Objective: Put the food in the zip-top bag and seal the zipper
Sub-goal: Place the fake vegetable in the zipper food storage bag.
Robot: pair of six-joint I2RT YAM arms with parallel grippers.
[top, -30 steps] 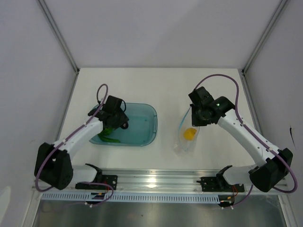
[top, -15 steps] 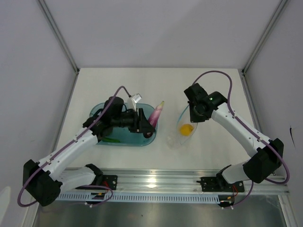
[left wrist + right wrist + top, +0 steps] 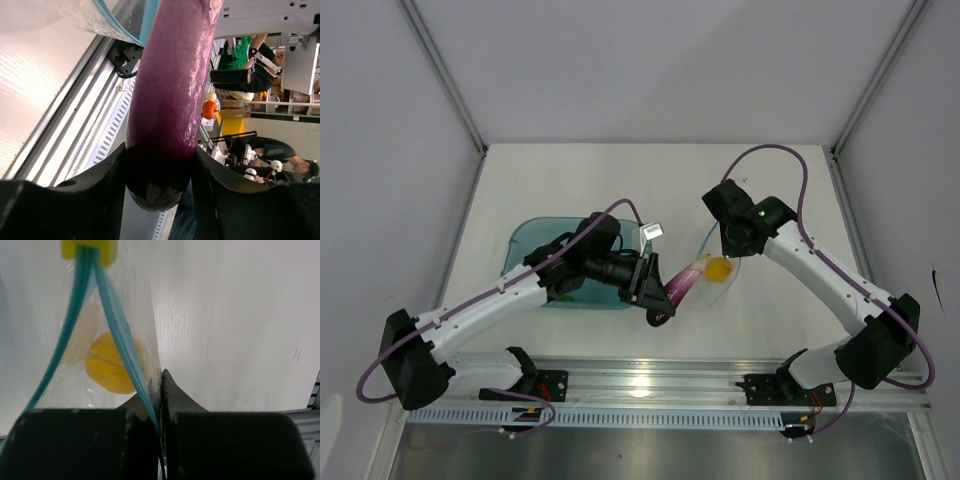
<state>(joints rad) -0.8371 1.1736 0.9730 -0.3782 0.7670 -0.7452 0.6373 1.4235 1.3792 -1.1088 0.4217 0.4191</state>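
The pink-purple piece reaches the bag's edge only with its tip, so it would fall beside the bag if I opened now. My left gripper should keep holding the piece and move about 8 cm to the right and about 4 cm outward first, then let go.
My left gripper (image 3: 660,298) is shut on the pink-purple piece (image 3: 686,281), held out to the right with its tip at the left edge of the zip-top bag (image 3: 717,287). In the left wrist view the piece (image 3: 170,90) fills the space between my fingers, near the bag's blue-teal zipper (image 3: 131,31). My right gripper (image 3: 734,243) is shut on the bag's zipper edge (image 3: 114,315) and holds it lifted. The round yellow-orange fruit (image 3: 718,267) lies inside the bag and also shows in the right wrist view (image 3: 110,362). The green vegetable is hidden under my left arm.
The translucent teal-blue tray (image 3: 525,240) sits at the left, mostly covered by my left arm. A yellow slider tab (image 3: 89,247) sits at the far end of the zipper. The metal rail (image 3: 650,385) runs along the near table edge.
My left arm has swung right from the tray, carrying the pink-purple piece to the bag's left edge. My right gripper has shifted slightly left with the bag.
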